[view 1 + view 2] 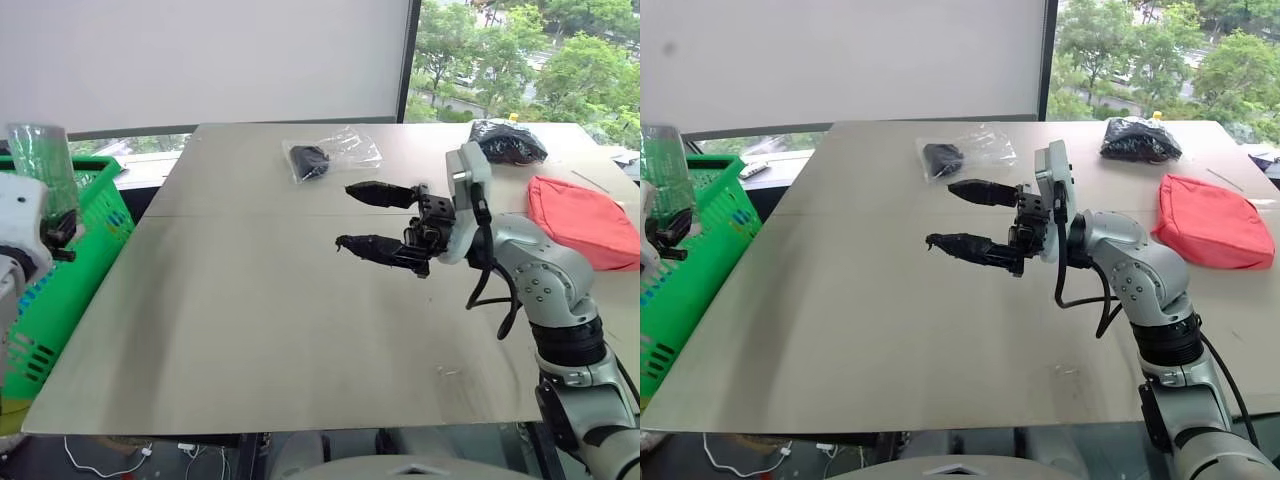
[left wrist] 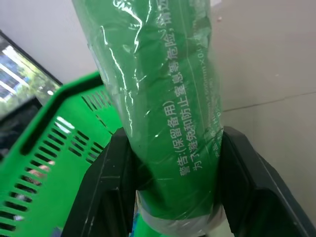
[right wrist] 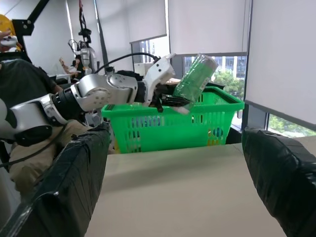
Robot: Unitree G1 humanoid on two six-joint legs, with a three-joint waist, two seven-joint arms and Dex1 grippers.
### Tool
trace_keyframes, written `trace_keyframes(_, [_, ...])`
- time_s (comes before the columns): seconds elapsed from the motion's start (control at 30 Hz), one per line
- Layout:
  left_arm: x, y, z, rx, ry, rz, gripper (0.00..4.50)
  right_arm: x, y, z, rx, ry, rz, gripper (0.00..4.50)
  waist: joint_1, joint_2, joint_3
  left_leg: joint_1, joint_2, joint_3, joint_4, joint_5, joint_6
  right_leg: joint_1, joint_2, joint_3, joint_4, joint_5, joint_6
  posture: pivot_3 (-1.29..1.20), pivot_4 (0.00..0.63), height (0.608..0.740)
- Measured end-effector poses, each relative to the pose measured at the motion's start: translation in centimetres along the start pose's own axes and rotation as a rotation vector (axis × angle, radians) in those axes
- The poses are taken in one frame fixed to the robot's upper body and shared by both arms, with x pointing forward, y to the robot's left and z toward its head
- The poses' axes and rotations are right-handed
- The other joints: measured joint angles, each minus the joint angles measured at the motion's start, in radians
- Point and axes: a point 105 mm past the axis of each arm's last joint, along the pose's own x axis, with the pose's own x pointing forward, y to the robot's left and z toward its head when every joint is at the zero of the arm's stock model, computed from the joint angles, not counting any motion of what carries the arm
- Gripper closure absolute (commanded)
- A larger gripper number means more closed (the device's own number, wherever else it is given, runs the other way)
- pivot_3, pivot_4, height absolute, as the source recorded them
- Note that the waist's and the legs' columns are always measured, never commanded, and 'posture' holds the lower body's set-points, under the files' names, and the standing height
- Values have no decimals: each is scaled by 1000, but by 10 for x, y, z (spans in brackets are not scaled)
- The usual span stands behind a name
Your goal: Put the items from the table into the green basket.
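Note:
The lower end of the green cylinder point(image 1: 40, 165) is above the green basket's rim, so my left gripper needs to move it about 8 cm across, farther over the basket, before it opens.
My left gripper point(image 3: 167, 100) is shut on a green cylinder point(image 1: 40, 165) wrapped in clear film, holding it tilted above the green basket point(image 1: 62, 290) that stands off the table's left side. In the left wrist view the cylinder point(image 2: 163, 98) sits between both black fingers point(image 2: 98, 197). My right gripper point(image 1: 345, 215) hovers open over the middle of the table point(image 1: 250, 330), pointing left with nothing between its fingers. A clear bag with black contents point(image 1: 325, 155) lies at the far centre. A black bundle point(image 1: 507, 142) rests at the far right, and a flat red pouch point(image 1: 583, 220) lies in front of it.
The table's left edge borders the basket. A window and a white blind point(image 1: 200, 55) stand behind the far edge. In the right wrist view a seated person point(image 3: 19, 84) is beyond the basket at the left.

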Motion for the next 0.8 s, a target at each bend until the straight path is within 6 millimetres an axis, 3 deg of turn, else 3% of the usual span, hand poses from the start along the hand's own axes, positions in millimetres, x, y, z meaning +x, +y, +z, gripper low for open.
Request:
trace_keyframes(0.2, [-6, 44, -30, -2, 112, 163, 2769, -1, -2, 2, -34, -5, -15, 22, -9, 0, 0, -2, 0, -1, -1, 0, 0, -3, 0, -2, 1, 0, 0, -1, 0, 740])
trace_keyframes(0.4, [-6, 63, -15, -80, 34, 238, 2769, -1, -4, 3, -53, -10, -24, 22, 12, -7, -4, -3, -3, -3, -1, 0, 0, -3, -7, -7, 1, 0, 0, 1, 0, 740])
trace_keyframes(0.5, [-7, 64, -22, -85, 55, 244, 2769, 0, -4, 2, -57, -11, -26, 22, 11, -7, -4, -2, -4, -3, -1, 0, 0, -3, -11, -12, 2, 0, 0, -5, 0, 740])
trace_keyframes(0.53, [-8, 65, -29, -74, 83, 246, 2045, 0, -4, 3, -57, -12, -25, 0, 9, -7, -4, -2, -4, -3, -1, 0, 0, -3, -12, -14, 2, 0, 0, -5, 0, 740])
trace_keyframes(0.6, [-10, 65, -44, -59, 137, 250, 1461, 0, -4, 3, -59, -15, -26, 0, 4, -7, -4, -2, -4, -2, -1, 0, 0, -3, -12, -15, 2, 0, 0, -5, 0, 740])
trace_keyframes(0.7, [-12, 67, -55, -42, 183, 263, 98, 0, -4, 4, -67, -21, -27, 0, 7, -7, -4, -2, -4, -3, -1, 0, 0, -3, -14, -19, 2, 0, 0, -7, 0, 740])
trace_keyframes(0.8, [-11, 69, -54, -45, 183, 280, 98, 1, -4, 5, -72, -28, -29, 0, 11, -7, -4, -2, -5, -4, -1, 0, 0, -3, -16, -21, 2, 0, 0, -8, 0, 740])
